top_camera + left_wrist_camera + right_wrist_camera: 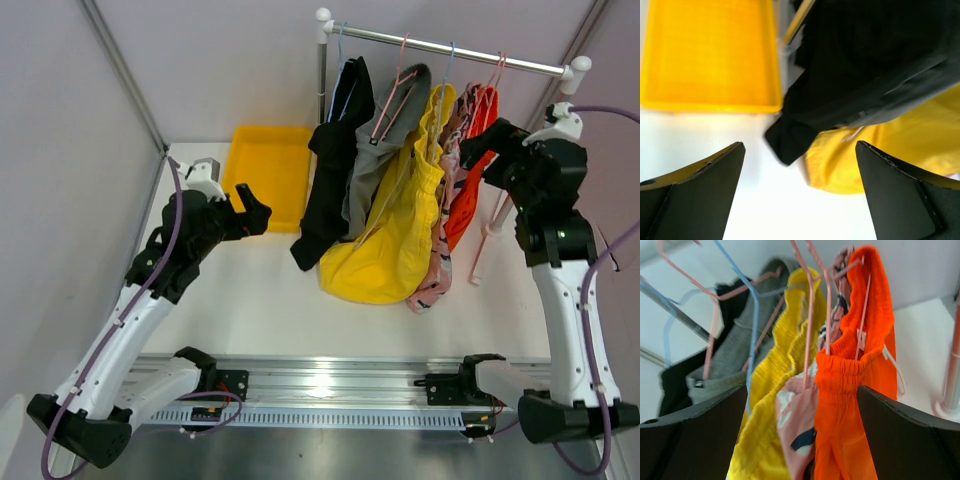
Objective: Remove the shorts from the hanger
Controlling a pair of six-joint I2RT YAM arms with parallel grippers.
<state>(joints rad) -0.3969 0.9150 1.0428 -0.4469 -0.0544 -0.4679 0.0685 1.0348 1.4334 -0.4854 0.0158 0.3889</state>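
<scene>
Next, my right gripper grabs the orange-red shorts' pink hanger by its near arm [494, 87] [828, 296] beside the neck, leaving hook and waistband free to remove the shorts.
Five shorts hang on hangers from a metal rail [450, 47]: black [330, 170], grey [385, 130], large yellow [400, 230], pink patterned [440, 260] and orange-red [470, 190]. My right gripper [478, 147] is open at the orange-red shorts' waistband; in the right wrist view the orange-red [850, 390], pink [795, 425] and yellow [770, 405] shorts lie between its fingers [910, 440]. My left gripper [250, 212] is open and empty above the table, left of the black shorts [850, 75]. The yellow shorts [890, 150] show in the left wrist view too.
A yellow tray [268, 170] lies at the back left, also in the left wrist view [710, 55]. The rack's upright post [322, 70] stands behind the black shorts. The rack's other upright post stands right of the orange-red shorts. Walls close in on the left and back.
</scene>
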